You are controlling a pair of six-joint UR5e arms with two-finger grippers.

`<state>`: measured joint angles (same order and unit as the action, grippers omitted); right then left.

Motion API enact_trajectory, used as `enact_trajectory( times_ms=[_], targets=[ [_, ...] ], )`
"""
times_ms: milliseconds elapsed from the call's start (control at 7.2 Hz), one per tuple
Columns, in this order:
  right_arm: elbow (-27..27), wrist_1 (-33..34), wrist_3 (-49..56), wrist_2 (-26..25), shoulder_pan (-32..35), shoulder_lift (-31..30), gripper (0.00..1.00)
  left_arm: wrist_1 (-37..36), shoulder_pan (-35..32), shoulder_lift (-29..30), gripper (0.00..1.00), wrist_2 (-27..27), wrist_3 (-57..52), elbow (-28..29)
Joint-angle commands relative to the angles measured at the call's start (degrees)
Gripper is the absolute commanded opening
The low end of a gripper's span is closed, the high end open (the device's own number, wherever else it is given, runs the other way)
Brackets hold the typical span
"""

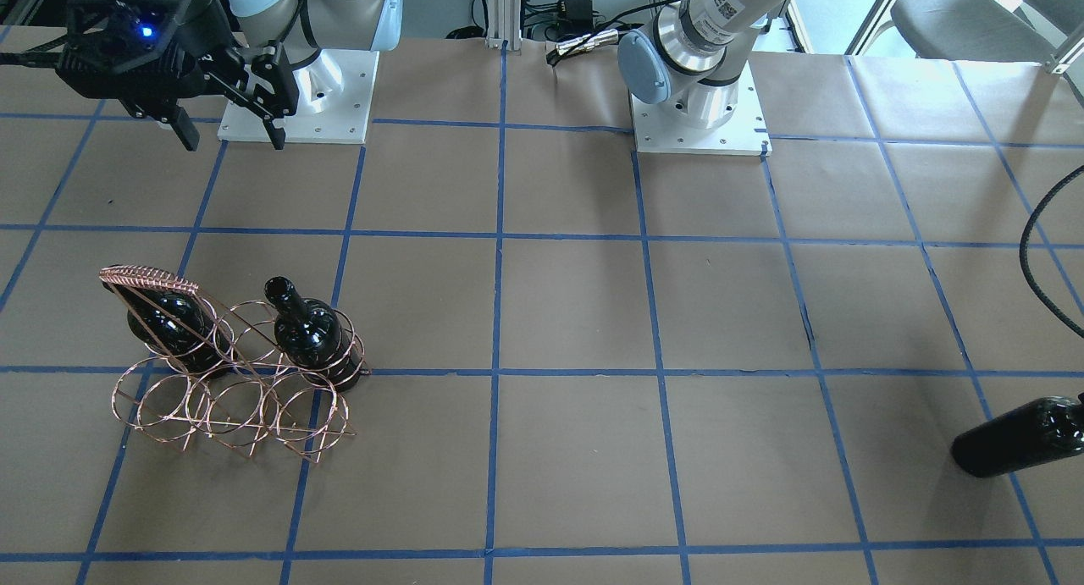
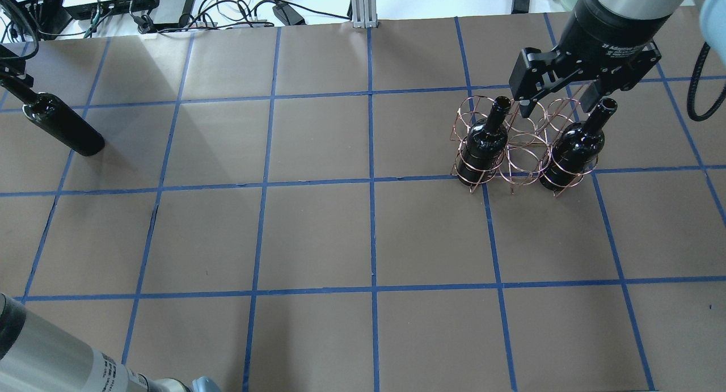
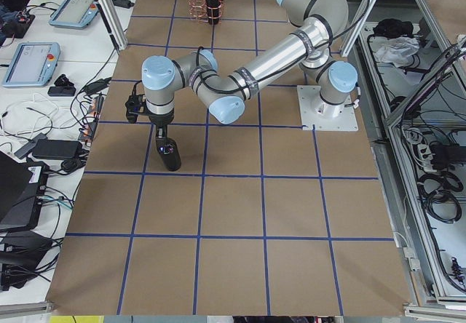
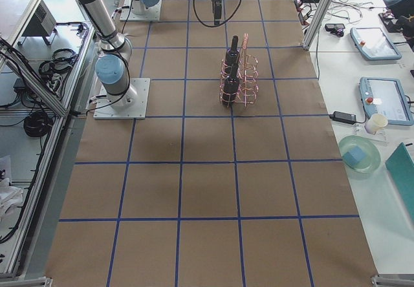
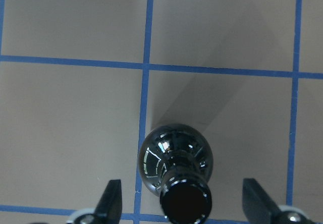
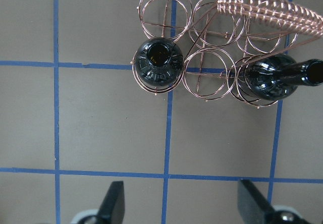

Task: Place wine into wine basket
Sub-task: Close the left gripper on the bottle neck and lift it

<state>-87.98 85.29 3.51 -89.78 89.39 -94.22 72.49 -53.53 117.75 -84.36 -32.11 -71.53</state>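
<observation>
My left gripper grips the bottle on the table by its slim neck (image 5: 184, 183) next, to place the wine into the basket. The bottle's body swells broad and round below.
The copper wire wine basket (image 2: 524, 154) stands on the table, also in the front view (image 1: 229, 399) and the right wrist view (image 6: 212, 47). Two black bottles stand in its end rings of one row (image 2: 485, 142) (image 2: 573, 148). My right gripper (image 2: 558, 108) hovers above the basket, open and empty (image 6: 180, 183). A third wine bottle (image 2: 62, 122) stands upright on the table at the far left. My left gripper (image 5: 182, 183) is open, with a finger on each side of the bottle's neck (image 5: 185, 201) and not touching it.
The table is brown paper with a blue tape grid (image 2: 371, 182). The right arm's base plate (image 1: 296, 94) and the left arm's base plate (image 1: 699, 102) sit at the robot's edge. Cables and boxes (image 2: 170, 6) lie beyond the far edge.
</observation>
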Motion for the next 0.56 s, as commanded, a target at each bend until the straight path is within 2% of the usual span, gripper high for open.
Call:
enact_trajectory(
  times_ms=[0, 139, 278, 417],
  targets=[
    [0.0, 0.1, 0.0, 0.0, 0.0, 0.0, 0.79, -0.2, 0.0, 0.3, 0.71, 0.2, -0.1, -0.4],
    [0.0, 0.0, 0.0, 0.0, 0.0, 0.0, 0.85, -0.2, 0.0, 0.3, 0.57, -0.2, -0.1, -0.5],
    [0.0, 0.0, 0.1, 0.0, 0.0, 0.0, 0.84, -0.1, 0.0, 0.3, 0.31, -0.5, -0.8, -0.5],
    [0.0, 0.0, 0.1, 0.0, 0.0, 0.0, 0.78, -0.2, 0.0, 0.5, 0.00, -0.8, -3.2, -0.5]
  ],
)
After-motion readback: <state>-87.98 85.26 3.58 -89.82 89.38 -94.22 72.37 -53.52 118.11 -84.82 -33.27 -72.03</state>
